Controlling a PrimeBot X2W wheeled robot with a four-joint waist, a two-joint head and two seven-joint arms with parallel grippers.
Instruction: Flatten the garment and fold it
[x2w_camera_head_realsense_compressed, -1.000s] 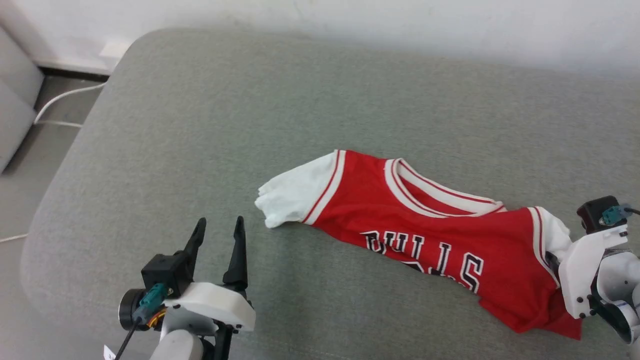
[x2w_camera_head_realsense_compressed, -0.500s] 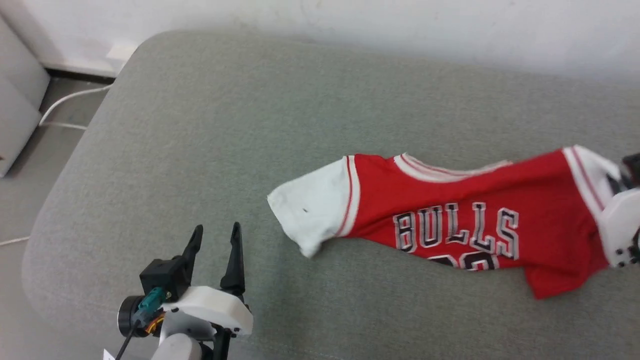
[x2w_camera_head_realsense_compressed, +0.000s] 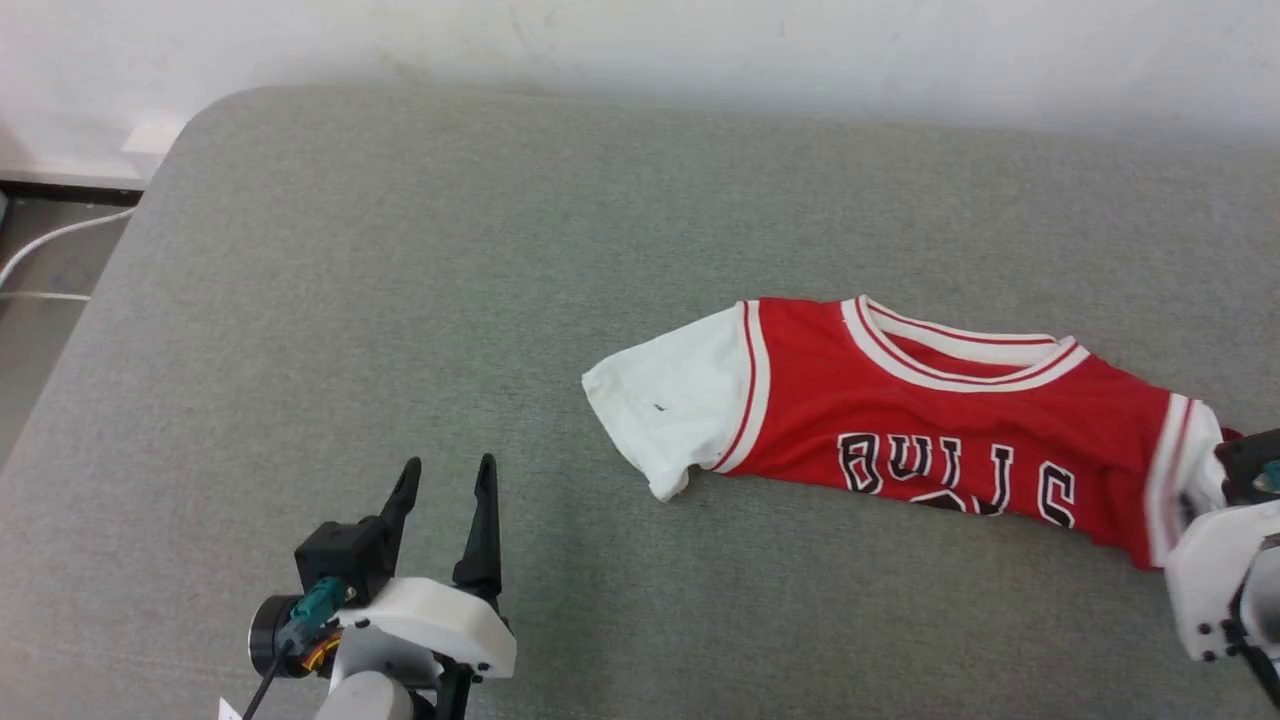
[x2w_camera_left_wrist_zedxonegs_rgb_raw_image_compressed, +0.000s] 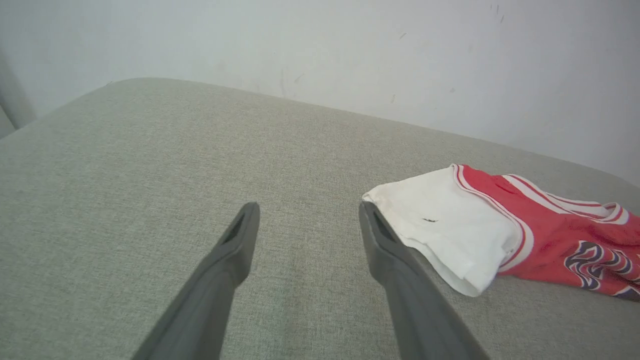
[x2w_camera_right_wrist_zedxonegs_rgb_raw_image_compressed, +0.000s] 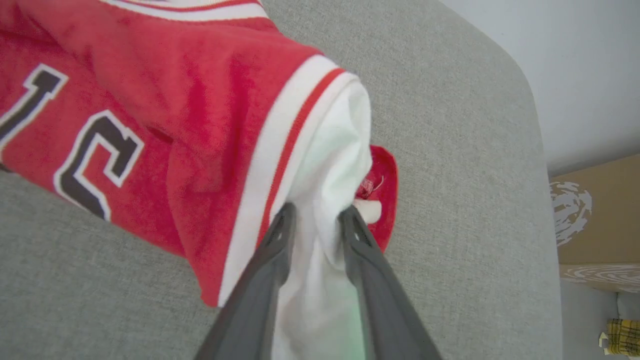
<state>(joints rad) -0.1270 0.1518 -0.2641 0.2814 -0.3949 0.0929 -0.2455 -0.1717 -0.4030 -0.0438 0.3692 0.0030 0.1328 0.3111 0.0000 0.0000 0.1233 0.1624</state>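
I should spread the red shirt (x2w_camera_head_realsense_compressed: 818, 402) flat, so next I need to grab the free white sleeve with my left gripper by the sleeve's open edge (x2w_camera_head_realsense_compressed: 621, 436).
The garment (x2w_camera_head_realsense_compressed: 950, 420) is a red shirt with white sleeves, lying crumpled in a band across the right half of the grey cushion (x2w_camera_head_realsense_compressed: 400, 300), collar toward the wall and the black lettering partly folded under. My right gripper (x2w_camera_right_wrist_zedxonegs_rgb_raw_image_compressed: 319, 212) is shut on the garment's bunched right white sleeve (x2w_camera_right_wrist_zedxonegs_rgb_raw_image_compressed: 330, 165), and its white wrist housing (x2w_camera_head_realsense_compressed: 1210, 570) sits at the right edge of the head view. My left gripper (x2w_camera_head_realsense_compressed: 448, 465) stands open over bare cushion, left of the other white sleeve (x2w_camera_left_wrist_zedxonegs_rgb_raw_image_compressed: 450, 230); nothing lies between its fingers (x2w_camera_left_wrist_zedxonegs_rgb_raw_image_compressed: 235, 250).
A white wall (x2w_camera_head_realsense_compressed: 700, 40) runs behind the cushion. The cushion's rounded left corner drops to a floor with a white cable (x2w_camera_head_realsense_compressed: 50, 240). Beyond the cushion's right edge stands a cardboard box (x2w_camera_right_wrist_zedxonegs_rgb_raw_image_compressed: 595, 215).
The head camera has shifted. My right gripper lifted the sleeve up and to the right, then came back toward me; the shirt now lies more spread, collar open. The left gripper stayed open.
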